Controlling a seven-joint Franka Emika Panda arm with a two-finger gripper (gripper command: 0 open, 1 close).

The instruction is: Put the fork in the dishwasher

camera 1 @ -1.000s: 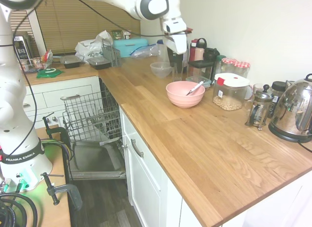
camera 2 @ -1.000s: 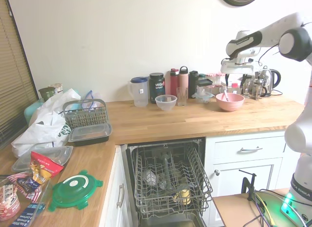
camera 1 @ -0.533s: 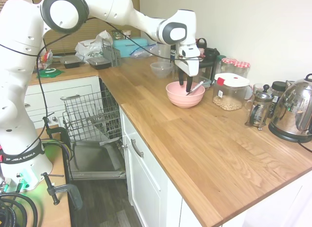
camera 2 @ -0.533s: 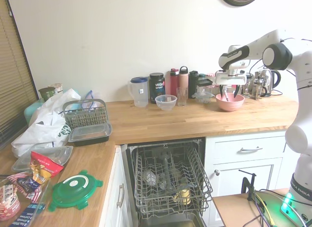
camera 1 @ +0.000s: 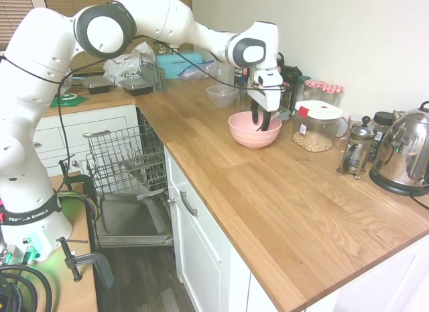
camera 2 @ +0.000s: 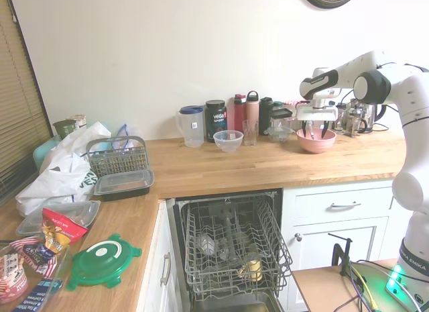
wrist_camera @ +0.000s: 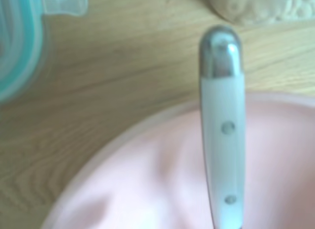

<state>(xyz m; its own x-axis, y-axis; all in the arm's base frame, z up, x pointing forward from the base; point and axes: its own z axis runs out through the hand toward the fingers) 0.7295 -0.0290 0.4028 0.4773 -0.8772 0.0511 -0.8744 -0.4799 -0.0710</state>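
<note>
My gripper grabs the fork by its white handle [wrist_camera: 226, 150] next, which rises above the bowl's rim, since the pink bowl's side curves around the fork's lower end.
The fork [wrist_camera: 221, 130], white-handled with a metal end cap, leans in the pink bowl [camera 1: 242, 135] on the wooden counter. In the wrist view its handle fills the middle of the picture, above the bowl's rim. My gripper [camera 1: 263, 124] reaches down into the bowl, open, with one finger on each side of the fork's handle; the second exterior view shows the gripper [camera 2: 314, 133] with its fingers spread over the bowl [camera 2: 316, 144]. The dishwasher [camera 1: 124, 161] stands open under the counter, its wire rack [camera 2: 231, 245] pulled out.
A jar with a white lid [camera 1: 315, 127], a clear bowl [camera 1: 221, 95], bottles [camera 2: 244, 114] and a glass crowd the wall side of the pink bowl. A French press [camera 1: 357, 149] and a kettle [camera 1: 405, 151] stand further right. A grey cutlery basket [camera 2: 117, 158] sits on the far counter.
The gripper has come down from above the counter into the pink bowl and shifted a little toward the jar, so its open fingers now straddle the fork's handle.
</note>
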